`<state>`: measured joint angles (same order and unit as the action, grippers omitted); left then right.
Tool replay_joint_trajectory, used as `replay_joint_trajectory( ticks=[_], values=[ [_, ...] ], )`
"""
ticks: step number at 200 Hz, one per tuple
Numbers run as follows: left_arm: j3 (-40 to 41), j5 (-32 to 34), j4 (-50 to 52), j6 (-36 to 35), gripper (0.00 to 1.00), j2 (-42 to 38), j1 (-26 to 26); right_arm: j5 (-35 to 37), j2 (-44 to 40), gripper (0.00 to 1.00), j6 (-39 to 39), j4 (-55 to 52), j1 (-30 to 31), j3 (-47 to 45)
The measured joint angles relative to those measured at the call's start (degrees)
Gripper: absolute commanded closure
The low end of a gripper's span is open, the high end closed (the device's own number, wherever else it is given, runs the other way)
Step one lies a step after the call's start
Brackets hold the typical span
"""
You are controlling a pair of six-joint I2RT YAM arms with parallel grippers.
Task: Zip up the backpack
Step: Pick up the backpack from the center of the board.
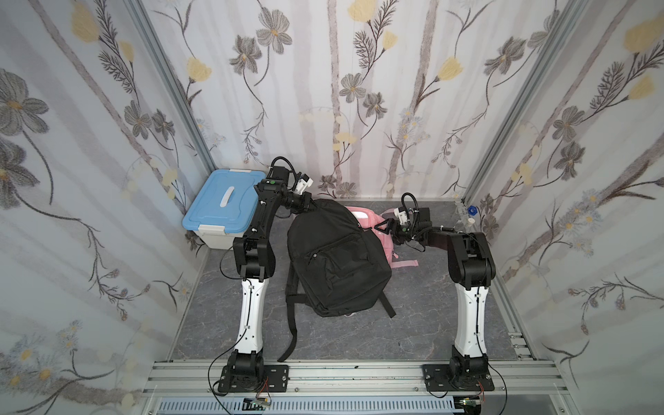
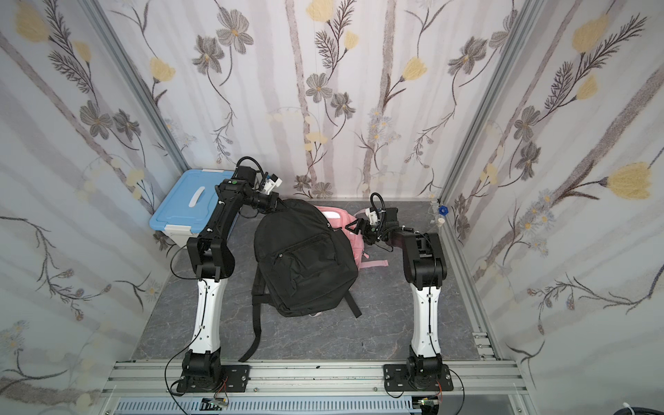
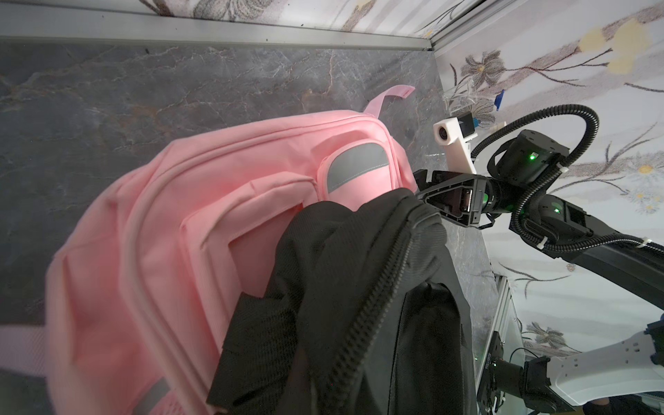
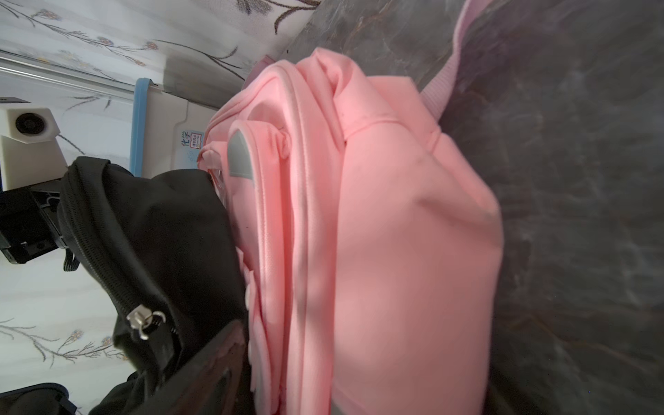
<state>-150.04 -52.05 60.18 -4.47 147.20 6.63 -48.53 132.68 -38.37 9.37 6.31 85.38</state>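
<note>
My left gripper is holding the black backpack and should keep holding it until the pink backpack slides free, because the black zippered top (image 3: pixel 373 297) is lying across the pink front pocket. It's too early to let go: my left gripper should first lower about 7 cm and move about 6 cm outward.
The pink backpack (image 1: pixel 386 244) (image 2: pixel 354 248) lies at the back of the table, mostly hidden under a black backpack (image 1: pixel 337 258) (image 2: pixel 305 258). Wrist views show its front pockets (image 3: pixel 161 222) and its side (image 4: pixel 395 233). My left gripper (image 1: pixel 308 204) (image 2: pixel 278 201) is shut on the top of the black backpack (image 3: pixel 359 287). My right gripper (image 1: pixel 381 228) (image 2: pixel 354 227) (image 3: pixel 418 190) is at the pink backpack's right side. One of its fingers (image 4: pixel 219 359) shows beside the front pockets; pink fabric hides the other. A silver zipper slider (image 4: pixel 138 319) sits on the black backpack.
A box with a blue lid (image 1: pixel 222 212) (image 2: pixel 187 206) stands at the back left, close behind my left arm. A clear bottle with a blue cap (image 1: pixel 467 215) (image 2: pixel 442 212) sits in the back right corner. A pink strap (image 1: pixel 404 264) trails right. Walls enclose three sides.
</note>
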Motion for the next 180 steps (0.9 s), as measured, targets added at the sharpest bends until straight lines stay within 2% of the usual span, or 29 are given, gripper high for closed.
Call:
replay_joint_trajectory(
  ticks=[3, 36, 64, 88, 116, 156, 180],
  values=[
    [0.1, 0.1, 0.0, 0.0, 1.0, 0.1, 0.0, -0.3, 0.3, 1.0, -0.5, 0.4, 0.1, 0.0],
    [1.0, 0.3, 0.3, -0.2, 1.0, 0.6, 0.0, -1.9, 1.1, 1.0, -5.1, 0.8, 0.3, 0.2],
    [1.0, 0.3, 0.3, -0.2, 1.0, 0.0, -0.1, 1.8, -4.3, 1.0, -2.8, -6.1, 0.3, 0.9],
    [1.0, 0.4, -0.6, 0.0, 1.0, -0.7, -0.2, 10.4, -10.3, 1.0, 5.0, -18.4, 2.5, 7.0],
    [-0.3, 1.5, -1.5, 1.4, 1.0, -0.2, -0.5, 23.6, -18.7, 1.0, 15.2, -32.1, 8.9, 16.8],
    [-4.6, 4.5, -3.9, 4.2, 1.0, 2.8, -0.2, 32.8, -34.9, 1.0, 25.3, -45.2, 16.5, 26.8],
    [-7.4, 7.0, -5.2, 6.6, 1.0, 5.7, -0.8, 37.7, -41.1, 1.0, 31.2, -47.4, 19.7, 32.0]
  ],
)
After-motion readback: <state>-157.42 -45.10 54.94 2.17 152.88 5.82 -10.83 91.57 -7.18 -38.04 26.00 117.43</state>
